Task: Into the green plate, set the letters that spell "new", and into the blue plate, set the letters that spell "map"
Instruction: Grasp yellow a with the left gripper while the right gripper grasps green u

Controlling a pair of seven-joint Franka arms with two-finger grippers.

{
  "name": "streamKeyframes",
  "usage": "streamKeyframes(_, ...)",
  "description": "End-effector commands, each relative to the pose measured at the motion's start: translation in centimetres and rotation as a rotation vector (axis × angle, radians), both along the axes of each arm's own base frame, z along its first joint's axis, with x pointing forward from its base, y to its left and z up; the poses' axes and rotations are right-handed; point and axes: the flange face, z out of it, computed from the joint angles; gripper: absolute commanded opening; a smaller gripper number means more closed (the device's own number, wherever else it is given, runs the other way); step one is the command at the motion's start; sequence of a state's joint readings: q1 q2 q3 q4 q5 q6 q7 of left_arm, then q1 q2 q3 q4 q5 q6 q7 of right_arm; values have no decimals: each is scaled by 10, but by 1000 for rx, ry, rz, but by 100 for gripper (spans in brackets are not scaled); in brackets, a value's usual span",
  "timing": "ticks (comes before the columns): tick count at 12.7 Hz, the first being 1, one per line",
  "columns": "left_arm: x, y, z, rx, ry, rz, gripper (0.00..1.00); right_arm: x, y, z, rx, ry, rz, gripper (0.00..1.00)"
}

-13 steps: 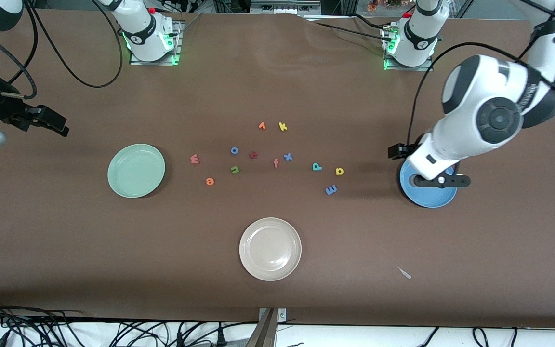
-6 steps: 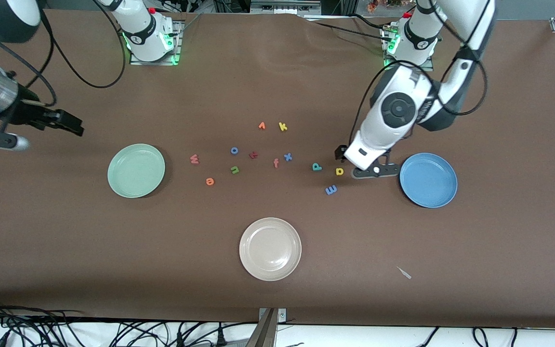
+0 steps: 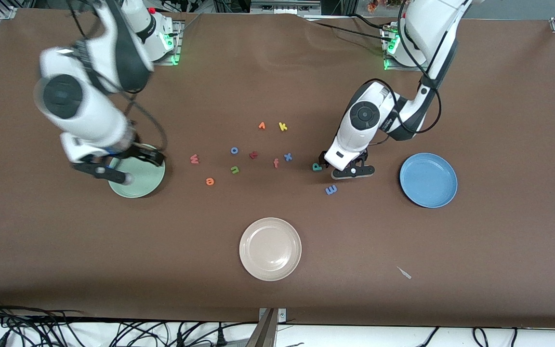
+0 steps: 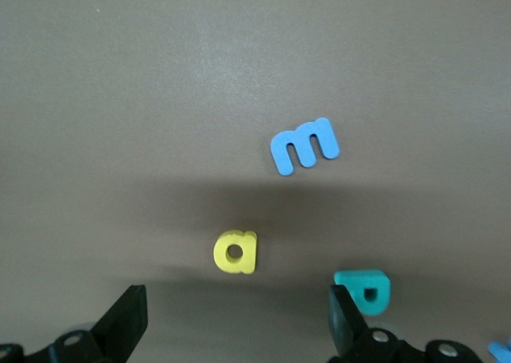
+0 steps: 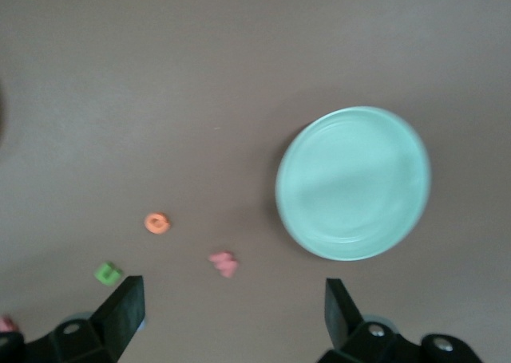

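The yellow "a" is still on the table and needs to go to the blue plate. My left gripper will grab it next by its round bowl and straight stem (image 4: 235, 252).
My left gripper (image 3: 341, 168) hangs open low over the yellow "a" (image 4: 235, 251), which the front view hides. The "a" lies just ahead of the open fingers (image 4: 128, 325). Teal "p" (image 3: 316, 166) sits by one fingertip, and blue "m" (image 3: 331, 190) lies nearer the front camera. The blue plate (image 3: 428, 180) is toward the left arm's end. My right gripper (image 3: 118, 166) is open over the mint-green plate (image 3: 145, 185). Salmon "w" (image 3: 194, 159), orange "e" (image 3: 210, 181) and olive "n" (image 3: 234, 169) lie beside that plate; the right wrist view shows "w" (image 5: 224, 263) ahead of its gripper (image 5: 231, 319).
A cream-white plate (image 3: 270, 248) sits nearest the front camera. Other letters lie mid-table: blue "o" (image 3: 234, 150), a dark red letter (image 3: 253, 154), orange "f" (image 3: 276, 163), blue "x" (image 3: 287, 156), yellow "k" (image 3: 283, 126) and another orange letter (image 3: 261, 126).
The left gripper swept from over the blue plate to over the yellow "a". The right arm swung in from its end of the table to over the green plate. No letter has moved.
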State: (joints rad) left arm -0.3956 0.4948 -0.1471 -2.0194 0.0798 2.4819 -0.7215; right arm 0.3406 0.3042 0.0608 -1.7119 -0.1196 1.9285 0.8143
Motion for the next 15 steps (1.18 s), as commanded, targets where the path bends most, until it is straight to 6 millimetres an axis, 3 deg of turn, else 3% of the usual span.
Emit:
streamKeyframes(1, 6, -4, -5, 14, -14, -14, 96, -3, 50, -50, -23, -58, -219, 100)
streamKeyframes(4, 10, -5, -19, 19, -1, -19, 86, -23, 99, -102, -13, -82, -403, 99)
streamKeyframes(6, 11, -6, -22, 37, -11, -53, 83, -47, 123, -145, -31, -57, -389, 94)
streamKeyframes(9, 11, -6, -31, 53, -8, -75, 78, -60, 128, -184, 51, -115, -519, 91)
streamKeyframes(10, 12, -6, -31, 52, -9, -75, 71, -61, 128, -192, 67, -125, -547, 91)
streamKeyframes(13, 12, -6, -33, 53, -6, -75, 34, -63, 135, -215, 84, -126, -545, 90)
streamKeyframes(15, 11, -6, -36, 54, -3, -75, 17, -63, 138, -219, 94, -133, -555, 88)
